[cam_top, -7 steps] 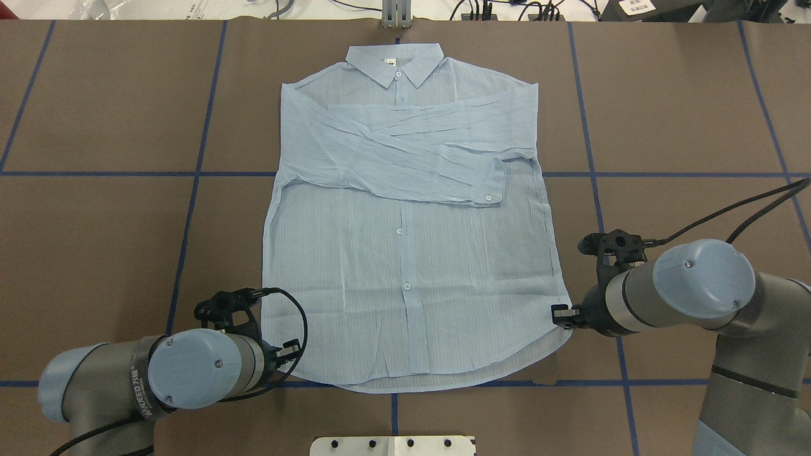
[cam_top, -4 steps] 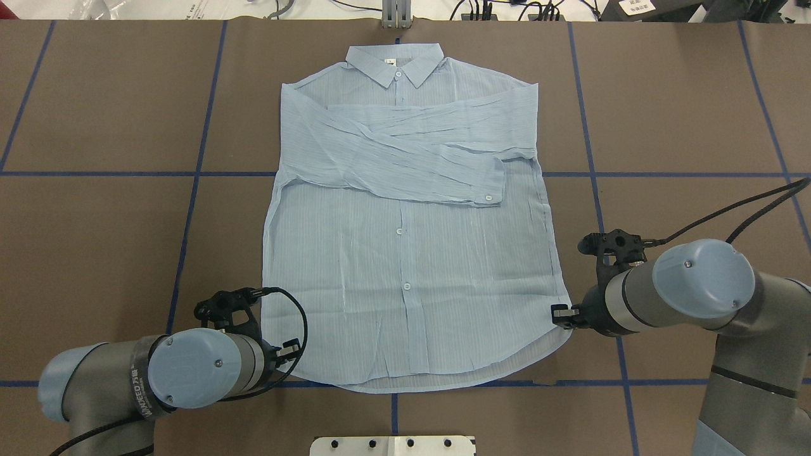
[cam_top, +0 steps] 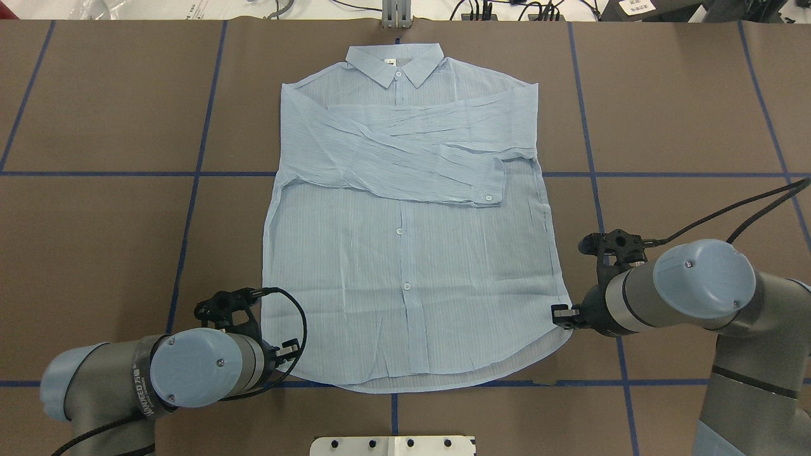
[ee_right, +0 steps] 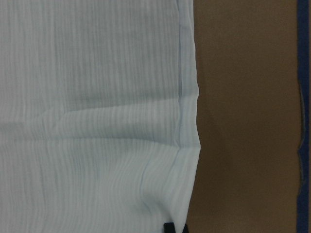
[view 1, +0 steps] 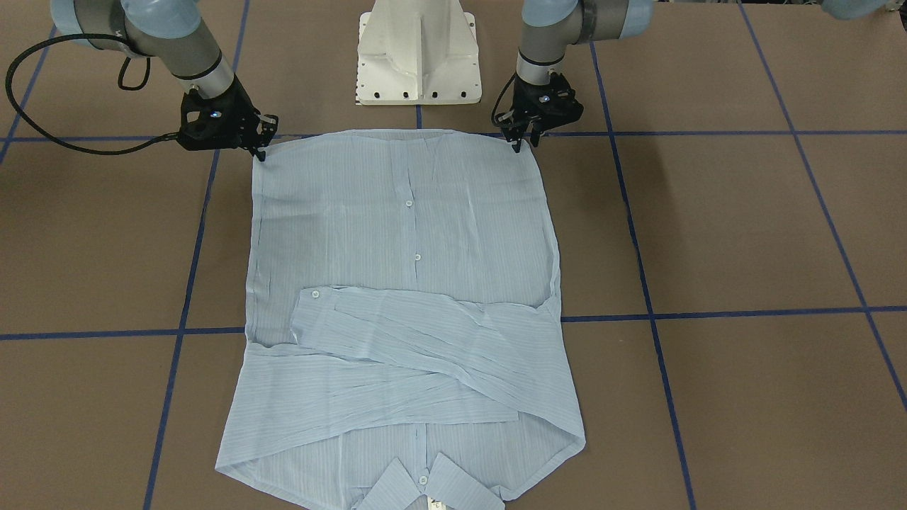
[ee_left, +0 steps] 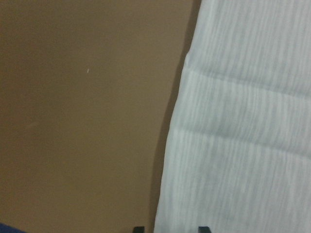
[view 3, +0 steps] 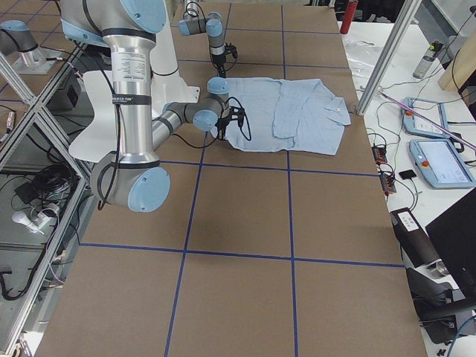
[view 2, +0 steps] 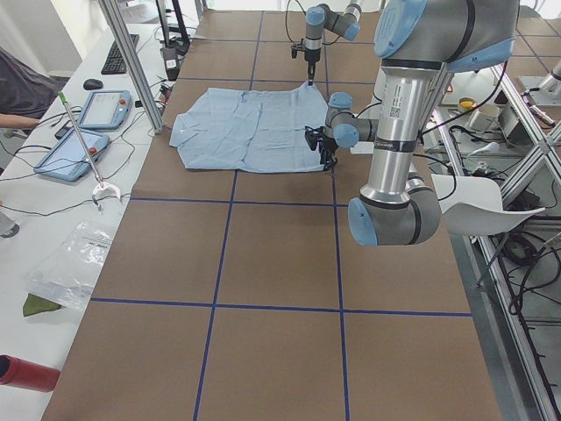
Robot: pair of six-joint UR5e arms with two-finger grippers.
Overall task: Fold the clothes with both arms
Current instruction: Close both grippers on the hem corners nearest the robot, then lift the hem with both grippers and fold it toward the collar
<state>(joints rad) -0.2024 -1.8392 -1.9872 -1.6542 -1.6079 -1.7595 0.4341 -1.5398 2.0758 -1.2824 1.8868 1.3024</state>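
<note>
My left gripper grabs the shirt by its hem corner [view 1: 524, 148] next, to fold the shirt's lower half up toward the shirt's collar [view 1: 429, 486].
The pale blue shirt [cam_top: 405, 266] lies flat and buttoned on the brown table, collar [cam_top: 393, 63] at the far edge, both sleeves folded across the chest. My left gripper [cam_top: 289, 348] sits low at the hem's left corner. In the left wrist view its two fingertips [ee_left: 138, 228] stand apart, astride the shirt's edge [ee_left: 243, 145], so it is open. My right gripper [cam_top: 561, 315] is down at the hem's right corner. Its tips [ee_right: 168, 227] show close together on the puckered cloth [ee_right: 97, 121]. In the front-facing view the left gripper [view 1: 524, 145] and the right gripper [view 1: 261, 152] flank the hem [view 1: 397, 134].
The white pedestal base [view 1: 418, 57] stands just behind the hem. Blue tape lines [cam_top: 196, 173] grid the brown table. A metal bracket [cam_top: 396, 16] sits at the far edge by the collar. Side benches hold tablets [view 2: 105, 110] and cables.
</note>
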